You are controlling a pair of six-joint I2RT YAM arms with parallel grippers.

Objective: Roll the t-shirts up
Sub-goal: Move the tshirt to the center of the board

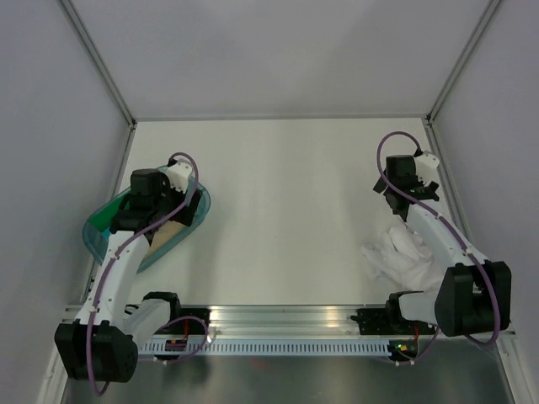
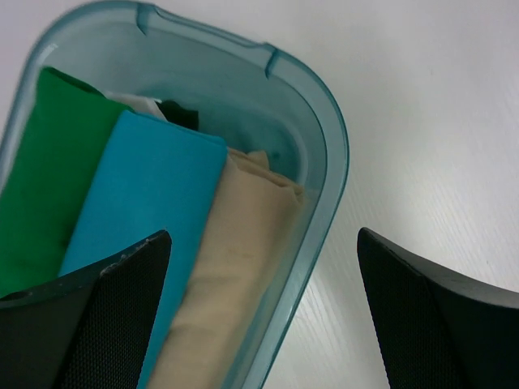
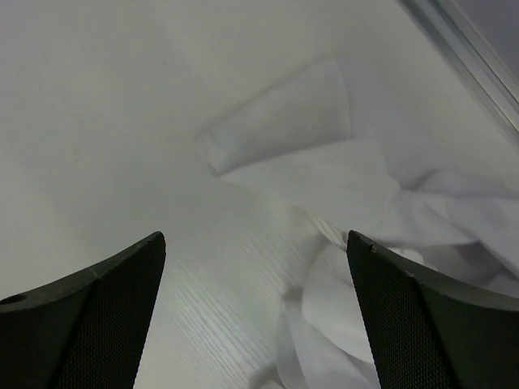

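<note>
My right gripper pinches the crumpled white t-shirt by its edge next, since this leaves the rest free to spread flat for rolling.
A crumpled white t-shirt (image 1: 394,252) lies on the table at the right, beside the right arm. In the right wrist view the white t-shirt (image 3: 340,170) has one short sleeve (image 3: 280,121) spread flat towards the left. My right gripper (image 3: 256,235) hangs open above its edge, touching nothing. Green (image 2: 40,162), turquoise (image 2: 146,186) and tan (image 2: 235,259) rolled t-shirts lie side by side in a teal tub (image 2: 334,162). My left gripper (image 2: 263,235) stands open over the tub's rim, holding nothing. From above, the left gripper (image 1: 160,210) and right gripper (image 1: 410,194) hover apart.
The translucent teal tub (image 1: 97,236) sits at the table's left edge, against the side wall. Grey walls with aluminium posts (image 3: 462,49) enclose the table on three sides. A metal rail (image 1: 286,318) carries both arm bases along the near edge.
</note>
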